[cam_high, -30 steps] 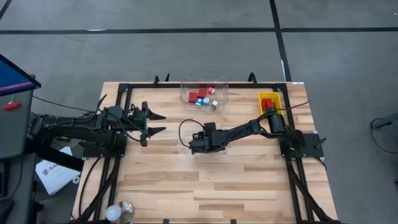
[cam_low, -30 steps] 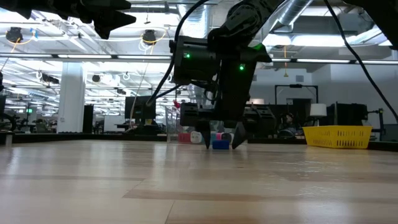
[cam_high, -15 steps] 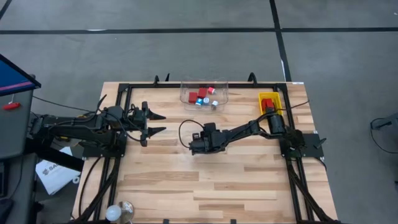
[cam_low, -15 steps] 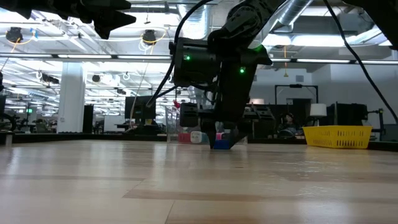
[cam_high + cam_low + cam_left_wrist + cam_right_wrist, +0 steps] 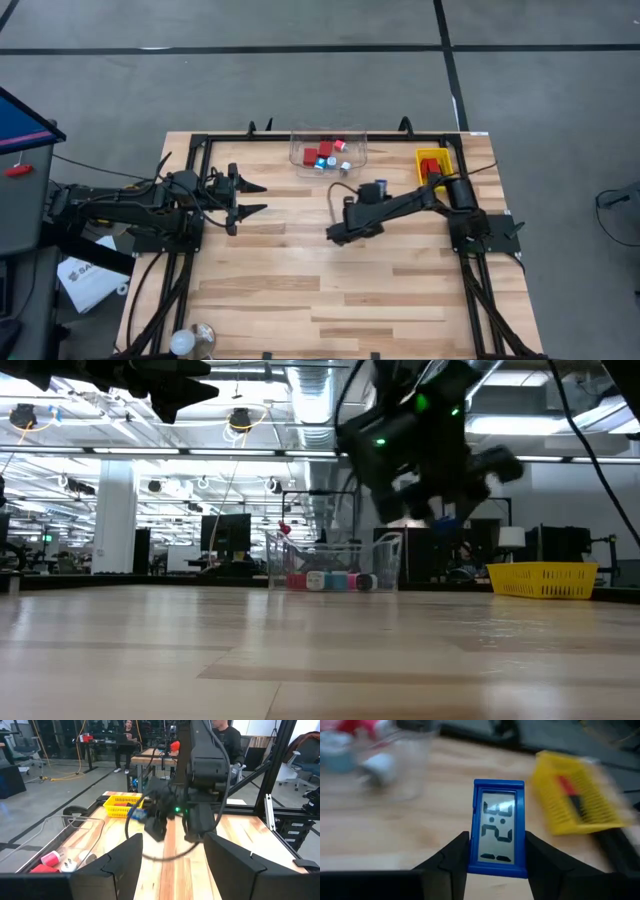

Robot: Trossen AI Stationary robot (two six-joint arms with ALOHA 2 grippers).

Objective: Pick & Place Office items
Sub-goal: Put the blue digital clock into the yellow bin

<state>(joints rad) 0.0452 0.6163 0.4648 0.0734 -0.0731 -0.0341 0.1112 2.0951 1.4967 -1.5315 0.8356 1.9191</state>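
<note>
The blue rectangle is above bare wood, well short of the yellow tray, and would miss the tray if my right gripper opened now. I should move it to the tray first, then open the gripper.
My right gripper is shut on a small blue rectangle with a grey digit display, which is lifted over the table's middle right. It also shows as a blue speck in the low view and the left wrist view. A clear tub at the far edge holds red and blue-and-white pieces. To its right, a yellow tray holds a red piece. My left gripper waits open at the left, high above the table. My right gripper pinches the blue rectangle by its two long side edges, at the end nearer the wrist, between its two fingers. The fingers lie along it and slant down toward the far edge. The piece sticks out past the fingertips, display up, clear of the table.
Black frame rails run around the tabletop. A white bulb-like object lies at the near left corner. Bare wood spreads across the near half of the table.
My right gripper, down on the table with open fingers around the blue rectangle, has shut on it. It has then risen, swung toward the table's right and turned toward the far edge. The rectangle has left the wood and rides in the fingers.
</note>
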